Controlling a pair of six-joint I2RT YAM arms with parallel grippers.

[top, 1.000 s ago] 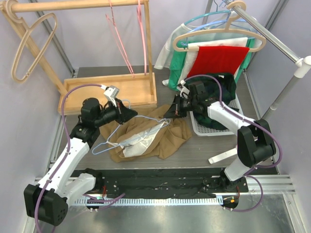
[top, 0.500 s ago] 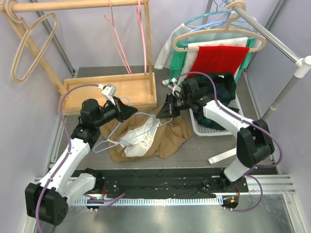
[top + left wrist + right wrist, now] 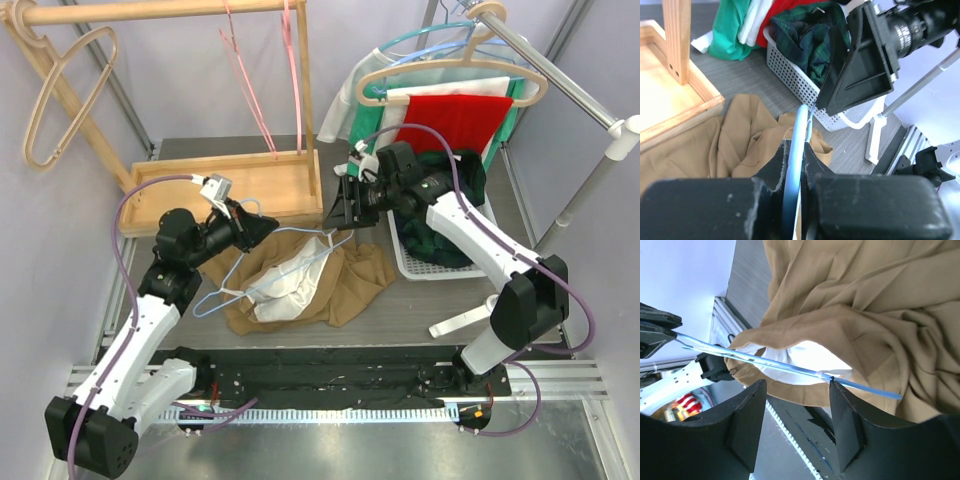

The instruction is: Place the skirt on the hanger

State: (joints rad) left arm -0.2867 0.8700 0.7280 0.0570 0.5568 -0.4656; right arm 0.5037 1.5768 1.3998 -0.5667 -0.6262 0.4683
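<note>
My right gripper grabs the hanger's far end (image 3: 345,238) (image 3: 858,385) next, which leaves the hook free for hanging.
The tan skirt (image 3: 345,290) lies bunched on the table with its white lining (image 3: 285,290) showing at the open waist. A light blue wire hanger (image 3: 310,255) runs through that opening. My left gripper (image 3: 262,228) is shut on the hanger's wire (image 3: 801,130), whose far end points toward the right gripper. My right gripper (image 3: 345,215) hovers open just above the skirt's far edge. In the right wrist view the hanger (image 3: 790,367) crosses in front of the open gripper (image 3: 797,390), with a white loop (image 3: 839,372) of the skirt (image 3: 850,300) around the wire beside one fingertip.
A white basket (image 3: 425,265) with dark plaid cloth stands right of the skirt. A wooden rack base (image 3: 230,190) sits behind the left gripper, with pink hangers (image 3: 262,110) above it. Garments (image 3: 450,115) hang on the right rail. A white stand foot (image 3: 460,322) lies at the near right.
My right gripper has opened, letting go at the hanger's end, and has pulled up and back from the skirt. The left gripper keeps hold of the hanger, lifted slightly.
</note>
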